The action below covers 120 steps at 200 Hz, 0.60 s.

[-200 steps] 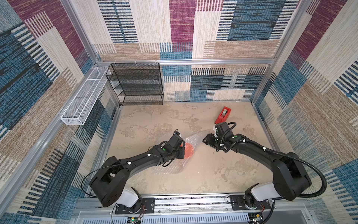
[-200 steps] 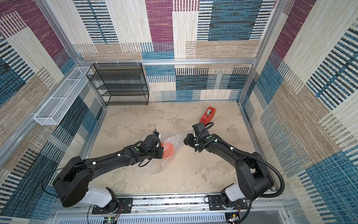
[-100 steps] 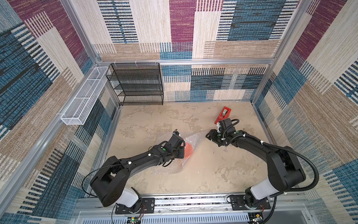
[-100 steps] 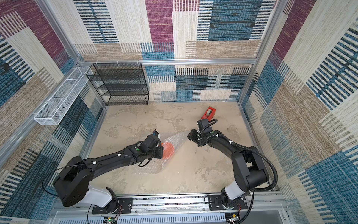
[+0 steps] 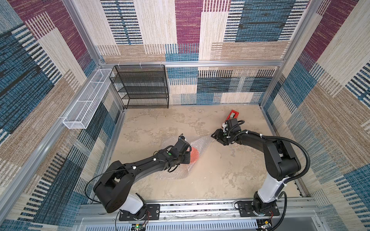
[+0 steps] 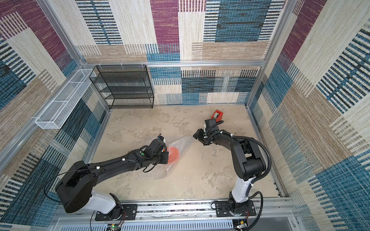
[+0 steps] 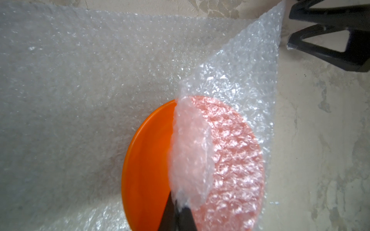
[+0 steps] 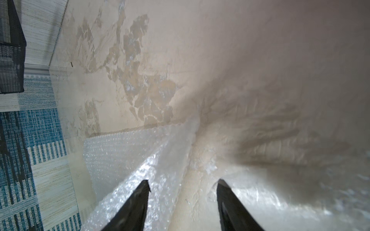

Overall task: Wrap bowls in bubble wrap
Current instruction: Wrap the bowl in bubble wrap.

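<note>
The right gripper pinches the bubble wrap's raised free corner next, so that the corner folds over the bowl toward the held flap.
The orange bowl sits on the bubble wrap, a clear sheet spread on the table in both top views. A flap of the wrap is folded over about half of the bowl. My left gripper is shut on that flap's edge, right over the bowl. My right gripper stands open at the wrap's far right corner, with nothing pinched. In the left wrist view its fingers sit just beside the flap's raised tip. The left wrist hides the bowl's left side in the top views.
A red tape dispenser lies on the table just behind the right wrist. A black wire shelf stands against the back wall on the left. A white wire basket hangs on the left wall.
The right arm's elbow has swung in and back, and its gripper has shifted slightly toward the back wall at the wrap's corner. The left arm holds still on the flap.
</note>
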Motion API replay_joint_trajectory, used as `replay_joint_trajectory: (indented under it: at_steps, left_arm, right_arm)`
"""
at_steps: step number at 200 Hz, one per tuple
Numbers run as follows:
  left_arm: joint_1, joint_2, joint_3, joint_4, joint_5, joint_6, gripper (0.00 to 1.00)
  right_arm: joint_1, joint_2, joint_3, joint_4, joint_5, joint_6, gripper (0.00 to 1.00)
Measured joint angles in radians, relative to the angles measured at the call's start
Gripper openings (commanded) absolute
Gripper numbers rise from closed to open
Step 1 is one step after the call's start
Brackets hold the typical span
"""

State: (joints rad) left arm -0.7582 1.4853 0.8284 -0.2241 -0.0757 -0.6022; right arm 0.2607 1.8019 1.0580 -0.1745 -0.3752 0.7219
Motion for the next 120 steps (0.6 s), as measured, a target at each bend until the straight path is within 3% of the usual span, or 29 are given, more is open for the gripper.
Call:
replay_joint_trajectory:
  at_steps: [120]
  left_arm:
    - [0.0,0.005,-0.001,-0.003,-0.004,-0.003,0.0]
  right_arm:
    - [-0.021,0.154,0.097,0.073,-0.095,0.025,0.48]
